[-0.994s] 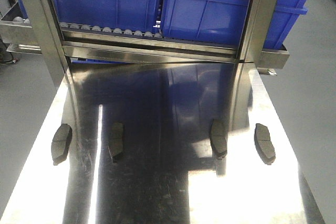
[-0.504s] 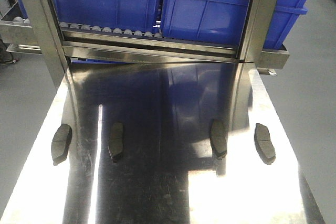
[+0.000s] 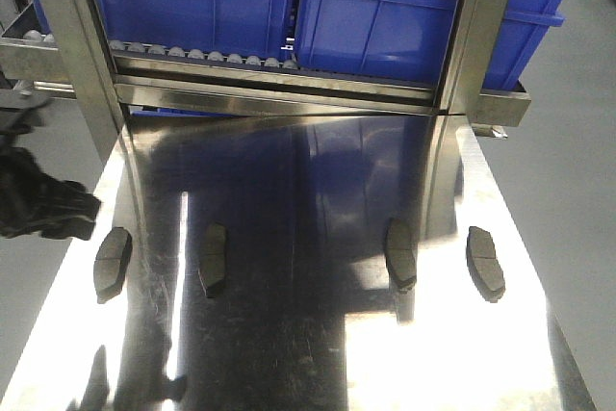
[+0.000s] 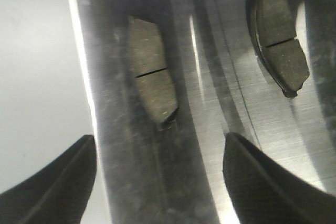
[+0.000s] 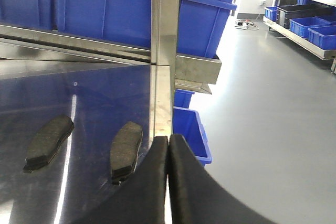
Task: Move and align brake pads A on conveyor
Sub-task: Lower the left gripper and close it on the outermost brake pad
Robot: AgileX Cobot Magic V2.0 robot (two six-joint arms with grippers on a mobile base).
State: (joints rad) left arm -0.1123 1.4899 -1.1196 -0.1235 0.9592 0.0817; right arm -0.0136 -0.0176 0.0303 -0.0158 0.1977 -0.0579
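Note:
My left gripper will next grab the leftmost brake pad A by its grooved middle (image 3: 113, 264) to move and align it on the conveyor.
Several brake pads A lie in a row on the shiny steel table (image 3: 308, 353): the leftmost pad (image 3: 113, 263), a left-middle pad (image 3: 213, 259), a right-middle pad (image 3: 400, 252) and the rightmost pad (image 3: 485, 261). My left gripper (image 4: 160, 140) is open above the table's left edge, just short of the leftmost pad (image 4: 151, 85), with the left-middle pad (image 4: 278, 40) further right. In the front view the left arm (image 3: 38, 201) shows as a dark blur. My right gripper (image 5: 168, 138) is shut and empty by the table's right edge, next to the rightmost pad (image 5: 126, 145). The conveyor is out of view.
A steel rack with small rollers (image 3: 192, 53) and blue bins (image 3: 192, 2) stands at the table's far end on steel posts (image 3: 472, 36). A blue bin (image 5: 190, 129) sits on the grey floor right of the table. Shelves with more blue bins (image 5: 310, 30) stand far right.
The left arm has come into the front view at the left edge, and its shadow now falls on the table's near left corner. The pads have not moved.

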